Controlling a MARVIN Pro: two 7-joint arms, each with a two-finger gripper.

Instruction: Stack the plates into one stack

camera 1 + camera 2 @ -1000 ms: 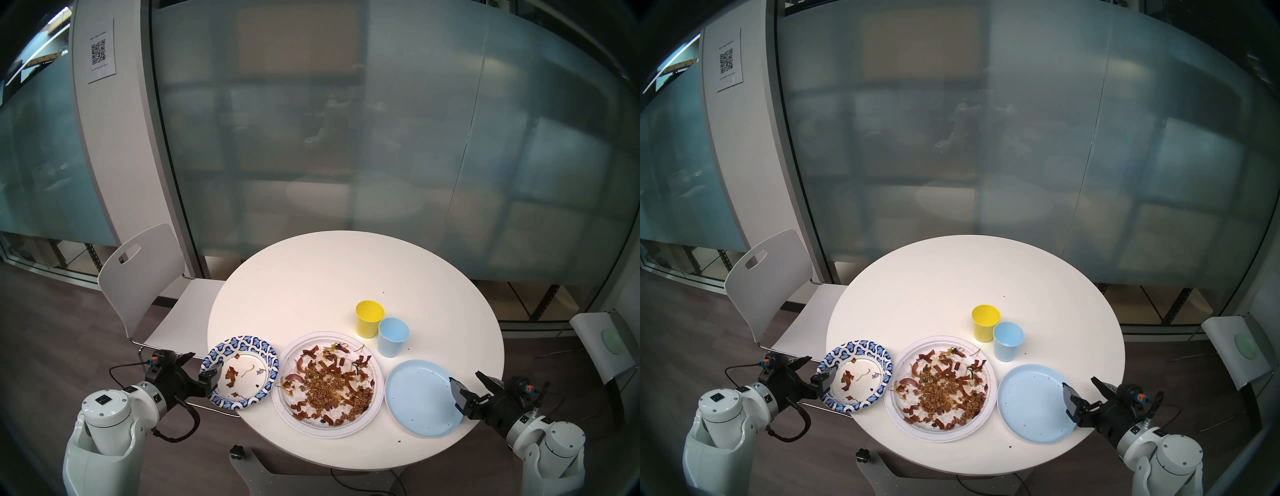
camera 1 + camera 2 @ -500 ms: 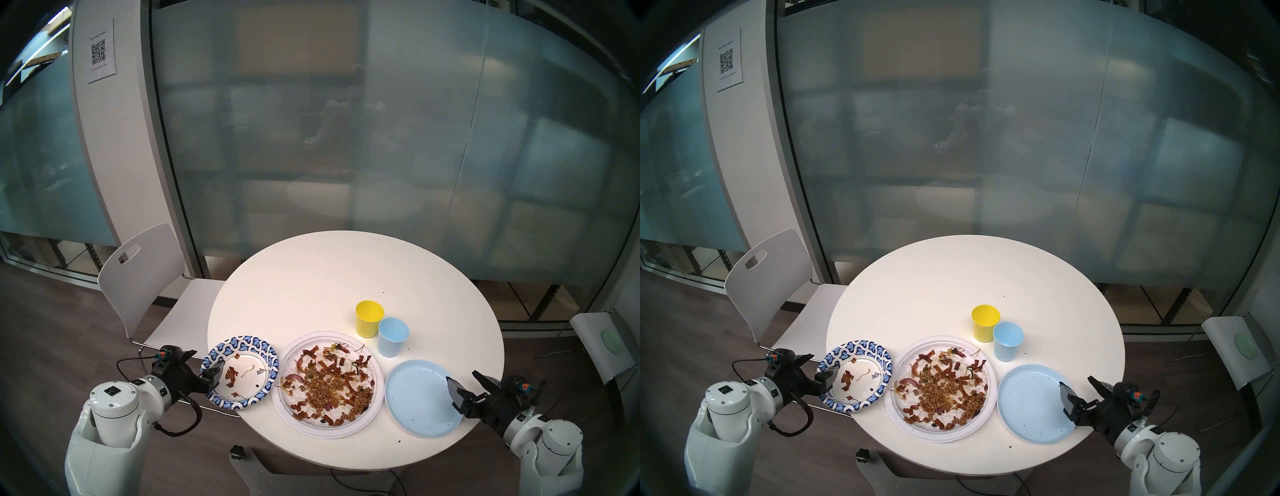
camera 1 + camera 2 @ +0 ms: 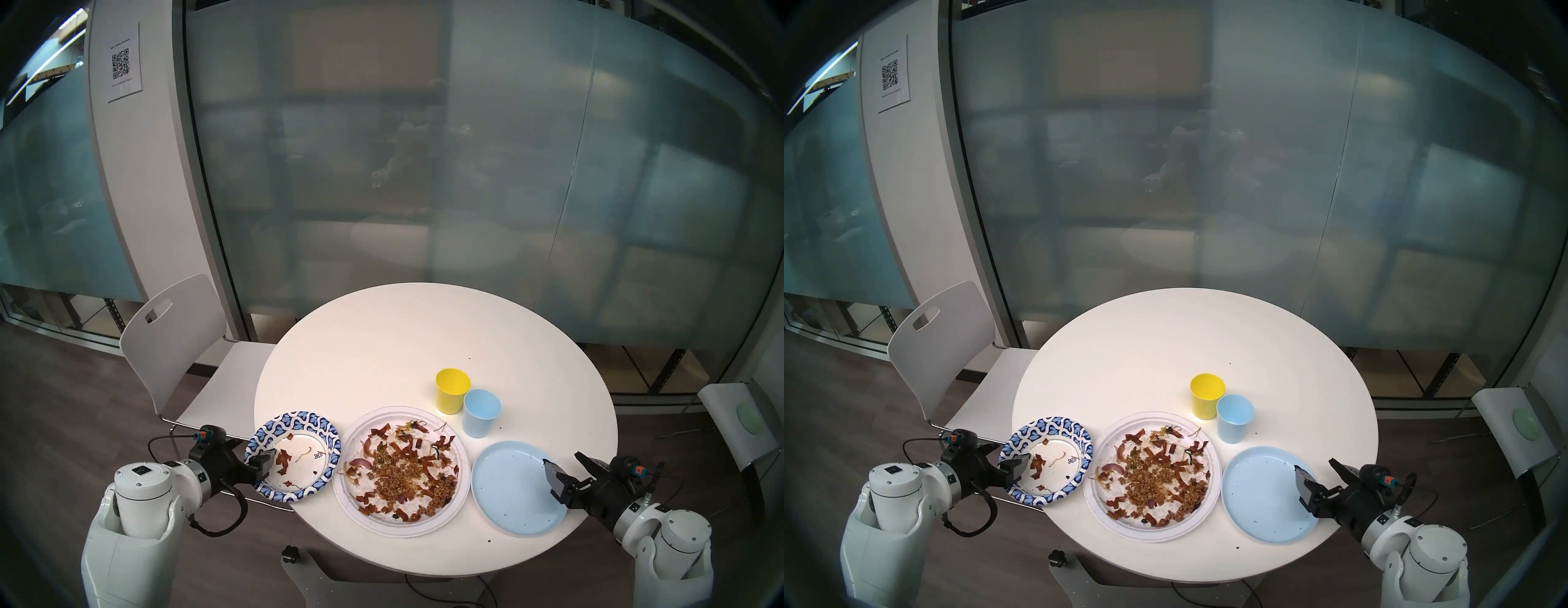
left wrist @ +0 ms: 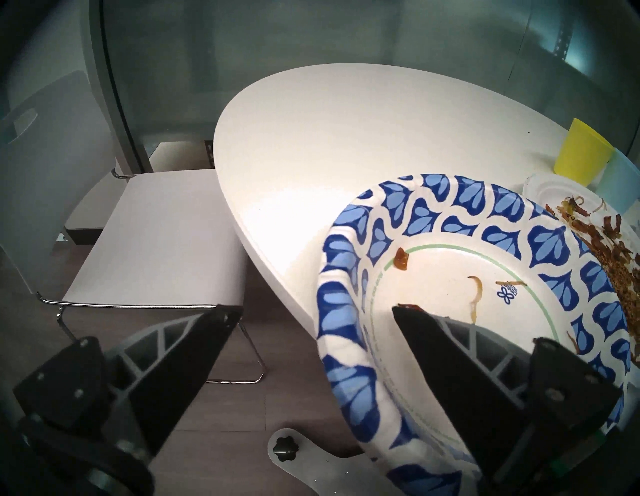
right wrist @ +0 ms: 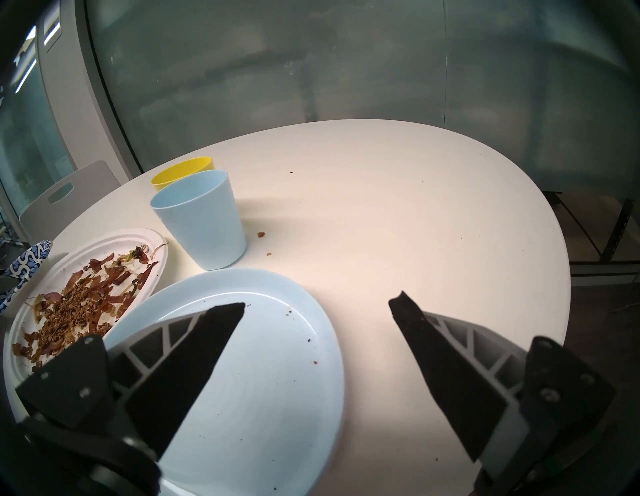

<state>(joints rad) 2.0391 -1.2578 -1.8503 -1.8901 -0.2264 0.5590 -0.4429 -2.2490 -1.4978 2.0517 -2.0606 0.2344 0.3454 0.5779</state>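
Note:
The light-blue plate is wider than my open fingers, so next my right gripper will grab the plate by its thin outer rim (image 5: 341, 376).
Three plates lie side by side along the near part of the round white table (image 3: 424, 339). The blue-and-white patterned-rim plate (image 3: 297, 418) sits at the left edge with a few brown scraps. The big white paper plate (image 3: 464, 479) in the middle is full of brown scraps. The plain light-blue plate (image 3: 513, 488) lies on the right. My left gripper (image 4: 311, 310) is open and straddles the patterned plate's (image 4: 433, 221) left rim, one finger over its inside. My right gripper (image 5: 318, 304) is open astride the light-blue plate's (image 5: 277, 381) right rim.
A yellow cup (image 3: 453, 390) and a light-blue cup (image 3: 481, 412) stand touching just behind the white and light-blue plates. A white chair (image 3: 178, 339) is tucked at the table's left, and another seat (image 3: 738, 424) stands off to the right.
My left gripper has slid in toward the patterned plate, its finger reaching further over the rim. My right gripper has crept inward over the light-blue plate. Both stay open; no plate has moved.

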